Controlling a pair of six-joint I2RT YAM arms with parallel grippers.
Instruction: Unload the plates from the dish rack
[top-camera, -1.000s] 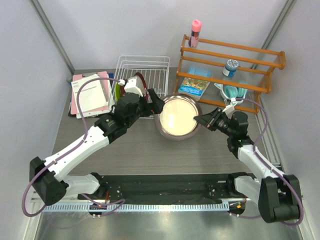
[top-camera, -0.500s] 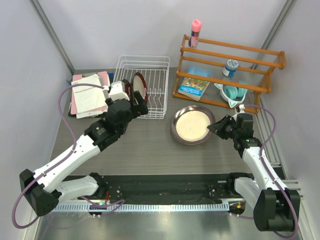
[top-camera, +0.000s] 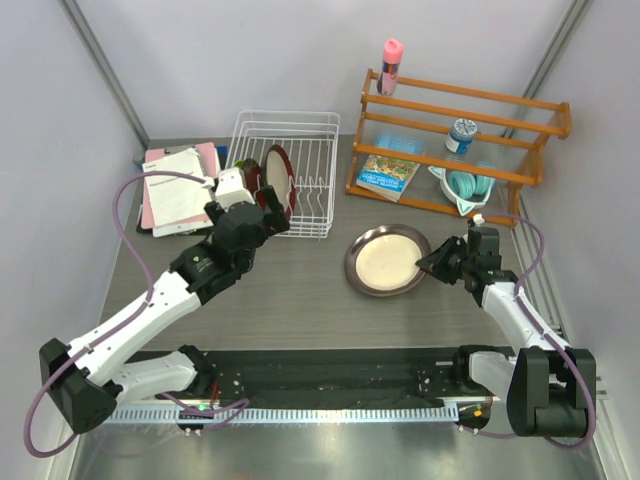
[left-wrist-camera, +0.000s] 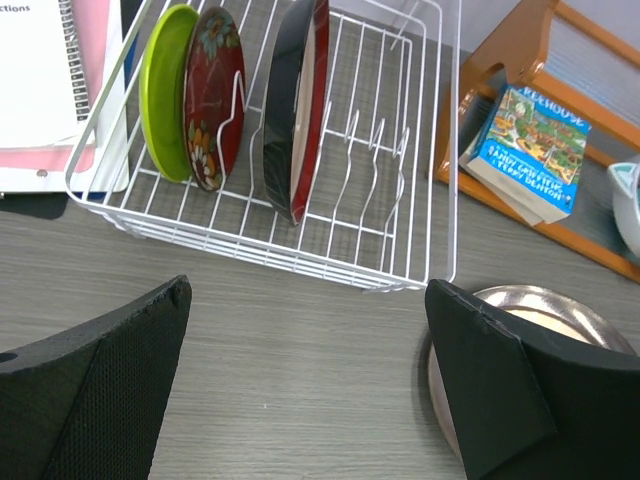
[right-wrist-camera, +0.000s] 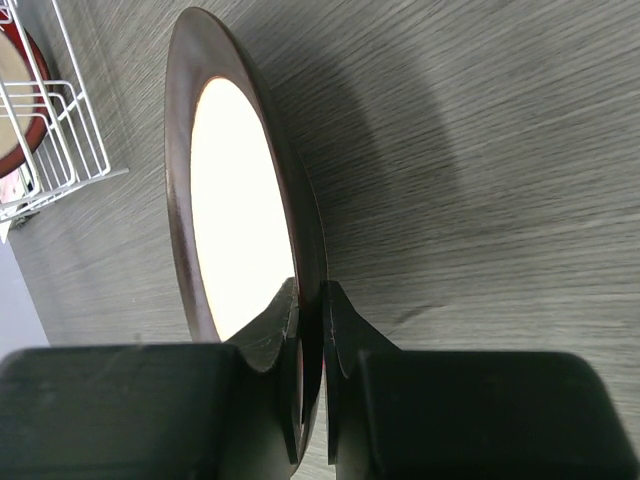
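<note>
My right gripper should open, because the grey-rimmed cream plate (top-camera: 388, 260) hangs low and almost flat over empty table, so the plate would end up flat there.
The white wire dish rack (top-camera: 290, 128) stands at the back left. In it a lime green plate (left-wrist-camera: 165, 90), a red floral plate (left-wrist-camera: 212, 95) and a dark-red-rimmed cream plate (left-wrist-camera: 300, 110) stand upright. My left gripper (top-camera: 272, 213) is open and empty over the table just in front of the rack (left-wrist-camera: 300, 262). My right gripper (top-camera: 428, 262) is shut on the right rim of the grey-rimmed cream plate (top-camera: 388, 260), which lies nearly flat, low at the table right of the rack. I cannot tell if it rests fully. The right wrist view shows the fingers (right-wrist-camera: 345, 320) pinching the rim of this plate (right-wrist-camera: 235, 200).
An orange-brown wooden shelf rack (top-camera: 460, 130) stands at the back right with a book (top-camera: 386, 172), a jar (top-camera: 460, 133) and a pink bottle (top-camera: 391, 60). Papers and a notebook (top-camera: 175, 190) lie left of the dish rack.
My right gripper has brought the grey-rimmed plate down from a tilted raised hold to nearly flat at the table. My left gripper has drawn back from the plate toward the rack's front.
</note>
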